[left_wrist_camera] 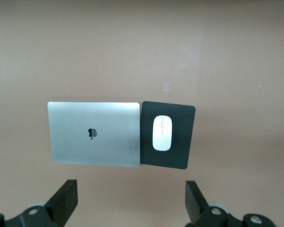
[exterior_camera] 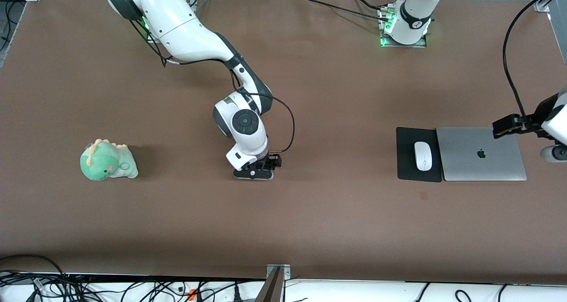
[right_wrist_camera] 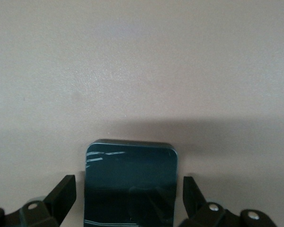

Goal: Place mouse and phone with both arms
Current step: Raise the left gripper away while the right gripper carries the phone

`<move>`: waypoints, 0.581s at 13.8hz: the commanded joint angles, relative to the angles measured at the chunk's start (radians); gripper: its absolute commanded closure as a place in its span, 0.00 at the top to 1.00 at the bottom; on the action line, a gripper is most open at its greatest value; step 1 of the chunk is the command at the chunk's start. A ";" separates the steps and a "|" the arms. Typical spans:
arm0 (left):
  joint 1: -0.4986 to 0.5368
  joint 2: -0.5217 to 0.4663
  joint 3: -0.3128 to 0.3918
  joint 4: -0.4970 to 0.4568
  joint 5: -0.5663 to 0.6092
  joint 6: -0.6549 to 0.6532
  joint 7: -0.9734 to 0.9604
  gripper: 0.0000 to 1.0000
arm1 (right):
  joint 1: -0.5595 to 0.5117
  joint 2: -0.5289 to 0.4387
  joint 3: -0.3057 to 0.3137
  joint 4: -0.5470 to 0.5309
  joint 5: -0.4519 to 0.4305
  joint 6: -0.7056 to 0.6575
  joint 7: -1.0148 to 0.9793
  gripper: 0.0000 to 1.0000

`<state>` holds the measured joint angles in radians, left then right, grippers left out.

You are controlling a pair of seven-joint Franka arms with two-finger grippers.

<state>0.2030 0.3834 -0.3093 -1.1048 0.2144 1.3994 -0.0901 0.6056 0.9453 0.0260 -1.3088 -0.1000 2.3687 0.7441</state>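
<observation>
In the right wrist view my right gripper's fingers stand on either side of the phone, so it is now time to close on the black phone (right_wrist_camera: 130, 184).
The white mouse (exterior_camera: 423, 156) lies on a black mouse pad (exterior_camera: 405, 162) beside a closed silver laptop (exterior_camera: 480, 160) at the left arm's end of the table. The mouse also shows in the left wrist view (left_wrist_camera: 162, 133). My left gripper (exterior_camera: 509, 127) is open and empty, high in the air by the laptop; in its wrist view (left_wrist_camera: 131, 191) only bare table lies between the fingers. My right gripper (exterior_camera: 254, 173) is low at mid-table, open, with its fingers on either side of the black phone (right_wrist_camera: 130, 184) and a gap on each side. The front view hides the phone under the hand.
A green plush dinosaur (exterior_camera: 107, 161) sits toward the right arm's end of the table. The mouse pad (left_wrist_camera: 180, 158) and laptop (left_wrist_camera: 94, 135) lie side by side and touching. Cables run along the table's near edge.
</observation>
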 commanded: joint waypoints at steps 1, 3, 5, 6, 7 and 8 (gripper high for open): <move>-0.004 -0.021 -0.020 0.016 -0.012 -0.045 0.018 1.00 | 0.002 0.013 0.003 0.023 -0.009 -0.016 0.011 0.97; -0.002 -0.023 -0.017 0.014 -0.016 -0.046 0.023 1.00 | 0.002 0.015 0.003 0.022 -0.009 -0.011 0.011 0.86; -0.054 -0.052 0.019 -0.018 -0.030 -0.039 0.026 1.00 | 0.002 0.015 0.003 0.020 -0.007 -0.014 0.005 0.70; -0.057 -0.060 0.024 -0.020 -0.036 -0.043 0.039 1.00 | -0.006 0.007 0.003 0.020 -0.006 -0.020 -0.006 0.64; -0.054 -0.063 0.024 -0.023 -0.039 -0.046 0.040 1.00 | -0.022 -0.002 0.003 0.022 -0.007 -0.032 -0.011 0.63; -0.057 -0.063 0.027 -0.020 -0.041 -0.046 0.041 1.00 | -0.041 -0.017 0.006 0.026 -0.006 -0.078 -0.035 0.63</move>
<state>0.1579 0.3569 -0.3095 -1.0990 0.1943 1.3629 -0.0815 0.5993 0.9497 0.0235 -1.3034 -0.0999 2.3571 0.7415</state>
